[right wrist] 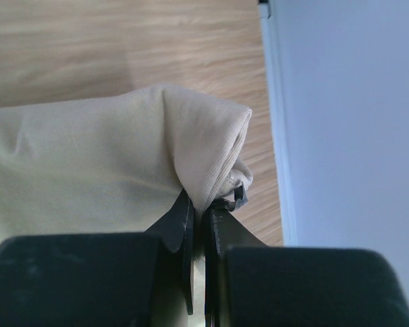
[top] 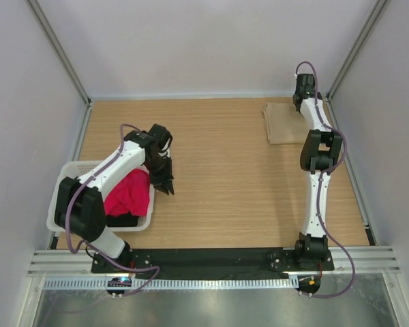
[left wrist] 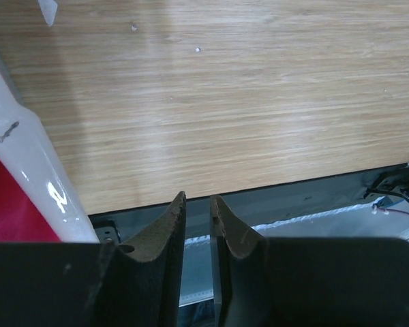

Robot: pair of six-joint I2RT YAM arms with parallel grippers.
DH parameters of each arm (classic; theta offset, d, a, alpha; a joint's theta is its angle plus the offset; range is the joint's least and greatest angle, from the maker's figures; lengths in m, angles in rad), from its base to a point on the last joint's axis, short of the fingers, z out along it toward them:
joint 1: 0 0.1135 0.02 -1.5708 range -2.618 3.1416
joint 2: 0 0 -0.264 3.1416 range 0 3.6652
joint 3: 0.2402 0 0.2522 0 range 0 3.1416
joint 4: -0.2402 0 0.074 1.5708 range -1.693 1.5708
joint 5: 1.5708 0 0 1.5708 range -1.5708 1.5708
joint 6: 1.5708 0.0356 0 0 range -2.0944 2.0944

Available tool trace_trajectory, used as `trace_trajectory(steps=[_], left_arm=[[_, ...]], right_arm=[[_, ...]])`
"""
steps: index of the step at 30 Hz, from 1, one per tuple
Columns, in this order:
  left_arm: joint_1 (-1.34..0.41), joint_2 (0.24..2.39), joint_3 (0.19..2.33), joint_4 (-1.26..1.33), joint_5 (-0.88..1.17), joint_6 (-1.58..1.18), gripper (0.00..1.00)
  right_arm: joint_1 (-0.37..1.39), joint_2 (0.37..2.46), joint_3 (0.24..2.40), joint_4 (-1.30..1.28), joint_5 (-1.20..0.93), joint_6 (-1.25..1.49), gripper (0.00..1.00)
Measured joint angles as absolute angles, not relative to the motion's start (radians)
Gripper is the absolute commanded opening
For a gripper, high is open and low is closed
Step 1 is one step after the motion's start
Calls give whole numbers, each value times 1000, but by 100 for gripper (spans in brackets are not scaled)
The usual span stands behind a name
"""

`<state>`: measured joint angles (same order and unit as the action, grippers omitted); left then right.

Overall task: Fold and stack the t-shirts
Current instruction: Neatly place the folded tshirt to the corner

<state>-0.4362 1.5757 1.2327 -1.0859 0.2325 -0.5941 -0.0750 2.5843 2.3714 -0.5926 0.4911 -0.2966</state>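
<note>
Bare table shows between the tan t-shirt [top: 283, 124] and the grey walls, so it is too early to open my right gripper now. The t-shirt would end short of the table's back corner, so I should first move my right gripper about 5 cm to the right and about 4 cm outward.
The tan t-shirt [top: 283, 124] lies folded on the table at the back right. My right gripper [top: 300, 103] is at its far right corner. In the right wrist view this gripper [right wrist: 203, 204] is shut on a bunched fold of the tan cloth [right wrist: 88, 157]. The red-pink t-shirt [top: 127, 193] lies crumpled in the white basket [top: 67, 178] at the left, with the black t-shirt [top: 123, 219] under its near side. My left gripper [top: 167, 184] hangs just right of the basket. Its jaws [left wrist: 198, 197] stand a narrow gap apart, with nothing between them.
The basket's white rim [left wrist: 34, 163] and a strip of red cloth [left wrist: 7, 204] sit at the left of the left wrist view. Grey walls close in the table at the back and sides [top: 204, 48]. A black rail [top: 211, 257] runs along the near edge.
</note>
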Motion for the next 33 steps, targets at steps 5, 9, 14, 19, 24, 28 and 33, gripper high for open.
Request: trace_trajectory(steps=[5, 9, 14, 19, 24, 28, 33], left_arm=[[-436, 1589, 1267, -1120, 231, -602, 21], [-436, 1629, 1298, -1127, 231, -603, 20], [-437, 1636, 1307, -1142, 231, -609, 20], [-437, 1647, 1315, -1155, 231, -618, 20], [-438, 1660, 1322, -1162, 231, -620, 20], [-438, 1660, 1322, -1170, 231, -620, 20], [-439, 1660, 1322, -1174, 231, -620, 20]], right_arm=[[-85, 2621, 2409, -505, 515, -336, 1], [-88, 2660, 2451, -459, 531, -355, 1], [-94, 2684, 2455, -414, 543, -368, 1], [-111, 2703, 2460, -376, 556, -382, 1], [-127, 2728, 2480, -342, 568, -392, 1], [-129, 2750, 2490, -308, 567, -396, 1], [-129, 2766, 2495, -287, 566, -402, 2]])
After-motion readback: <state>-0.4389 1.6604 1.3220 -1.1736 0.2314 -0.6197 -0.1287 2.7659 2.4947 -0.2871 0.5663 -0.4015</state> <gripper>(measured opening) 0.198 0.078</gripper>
